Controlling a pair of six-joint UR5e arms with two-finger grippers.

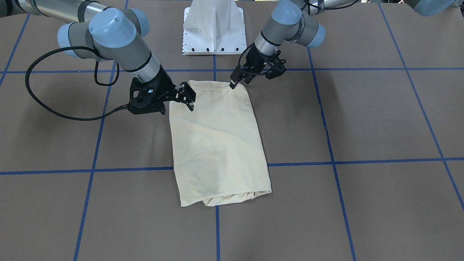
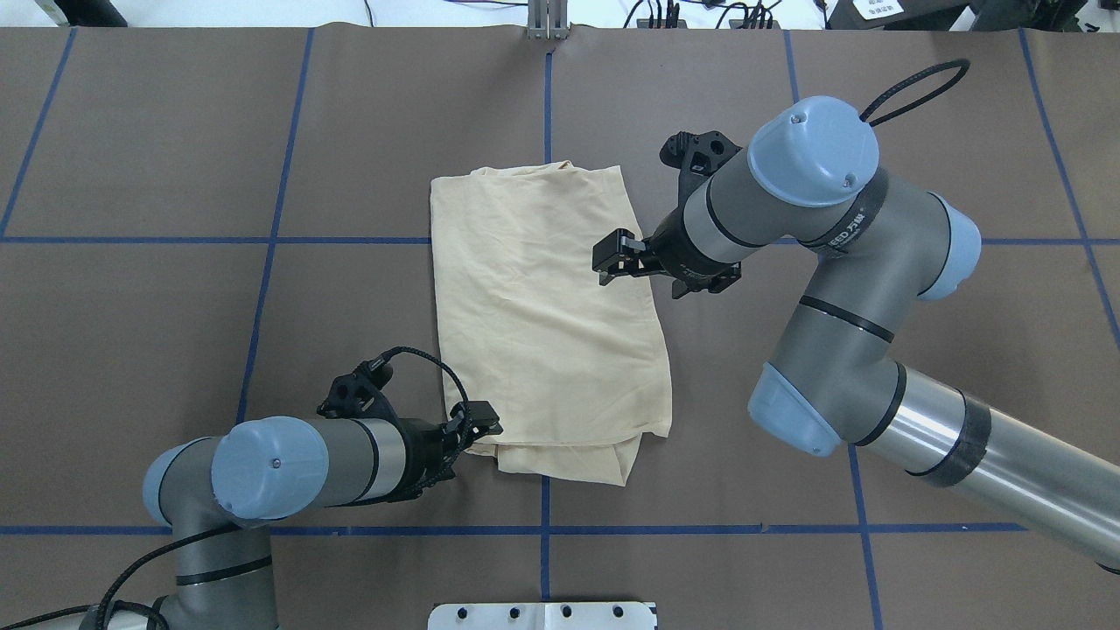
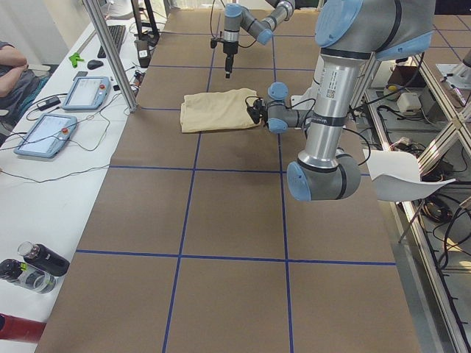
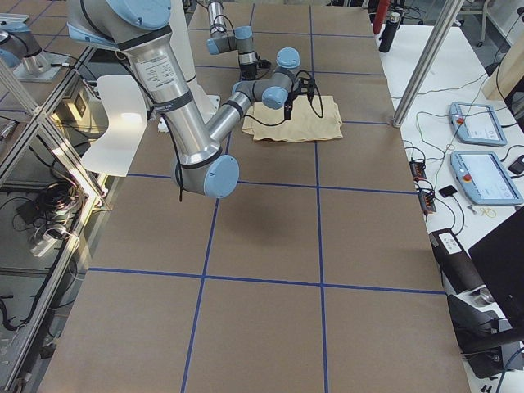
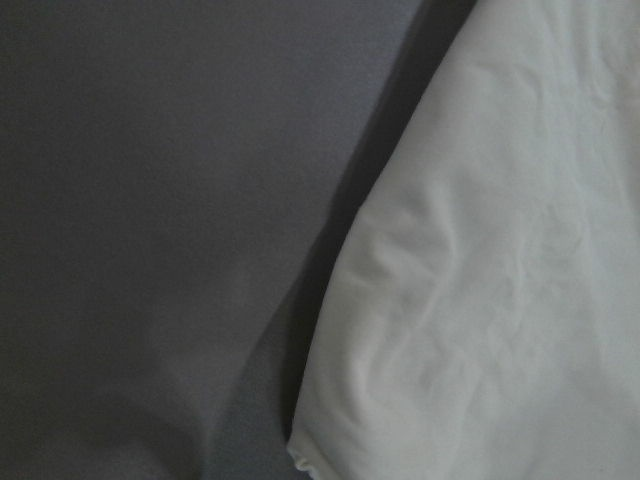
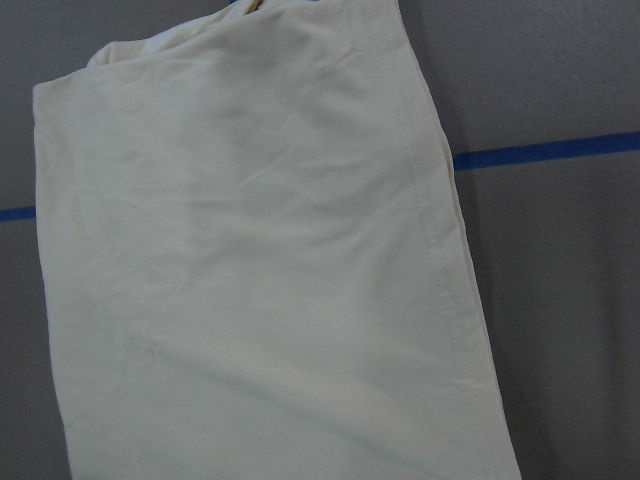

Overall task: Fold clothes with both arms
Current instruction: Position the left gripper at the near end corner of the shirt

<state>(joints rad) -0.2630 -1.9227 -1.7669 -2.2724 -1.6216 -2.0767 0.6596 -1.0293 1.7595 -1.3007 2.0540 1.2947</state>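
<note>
One low finger stands on the shirt, the other past the shirt's corner [image 1: 241,86] [image 5: 308,448], so it is time for my left gripper to close on the shirt's corner.
The clothes are one pale cream-yellow shirt [image 1: 217,145] [image 2: 542,332], folded into a long rectangle that lies flat mid-table, with no print showing. My left gripper [image 1: 241,84] [image 2: 479,430] sits low at the shirt's corner nearest the robot; its jaws look open and the cloth is not lifted. My right gripper [image 1: 186,98] [image 2: 608,261] hovers over the shirt's opposite long edge, apparently open and empty. The left wrist view shows the shirt's edge [image 5: 500,280] up close. In the right wrist view the shirt [image 6: 250,280] lies below with a stitched hem. Neither wrist view shows fingers.
The white pedestal base [image 1: 214,32] stands at the robot's side of the brown table, which is marked with blue tape lines [image 2: 262,239]. A side table with tablets [image 3: 85,92], bottles [image 3: 37,265] and a seated person [image 3: 15,73] runs along the edge opposite the robot's base, behind a metal post [image 3: 110,59].
</note>
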